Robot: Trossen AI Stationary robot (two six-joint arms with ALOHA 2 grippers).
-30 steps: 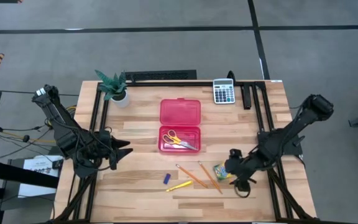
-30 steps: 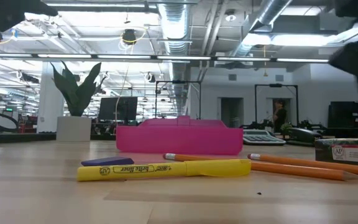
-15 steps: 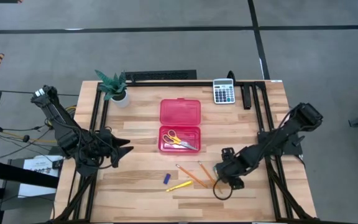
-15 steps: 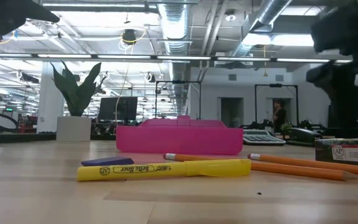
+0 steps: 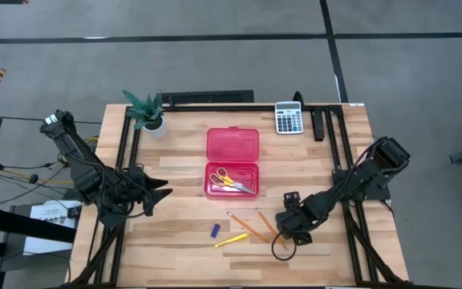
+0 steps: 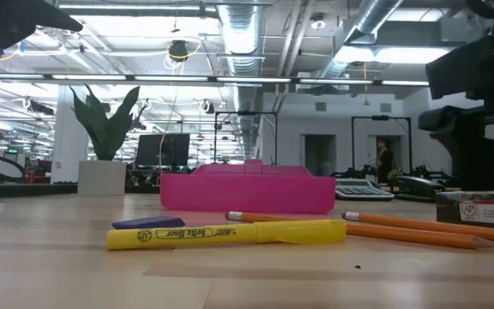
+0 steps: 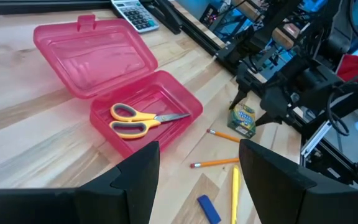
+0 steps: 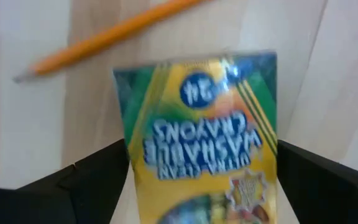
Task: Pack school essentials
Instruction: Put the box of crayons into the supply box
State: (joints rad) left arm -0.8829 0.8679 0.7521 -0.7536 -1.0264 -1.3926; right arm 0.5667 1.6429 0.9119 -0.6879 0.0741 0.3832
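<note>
The crayon box (image 8: 201, 130) should next be grabbed by its long sides with my right gripper, so the crayons can be packed into the open pink case.
The green-and-yellow crayon box (image 8: 201, 130) lies flat on the table near its right front. My right gripper (image 8: 202, 149) is open and low over it, one finger on each long side; in the high view the gripper (image 5: 289, 225) covers the box. Two orange pencils (image 5: 247, 227) (image 5: 267, 223), a yellow pen-like stick (image 5: 231, 240) and a small blue eraser (image 5: 215, 229) lie just left of it. The yellow-handled scissors (image 5: 233, 180) lie in the tray of the open pink case (image 5: 233, 146). My left gripper (image 5: 163, 195) waits open at the table's left. My right gripper's fingers (image 8: 98, 180) come from above, pointing down, and stand close along both long sides of the crayon box (image 7: 243, 119). I cannot tell whether they touch it. The box lies flat on the table.
A grey calculator (image 5: 289, 117) sits at the far right corner and a small potted plant (image 5: 147, 112) at the far left. Black frame rails (image 5: 327, 124) run along the table's sides. Bare wood shows between my left gripper and the case.
My right gripper has moved toward the table's left and down, from beside the crayon box to over it, so that it now covers the box in the high view. The box and the other things have stayed where they were.
</note>
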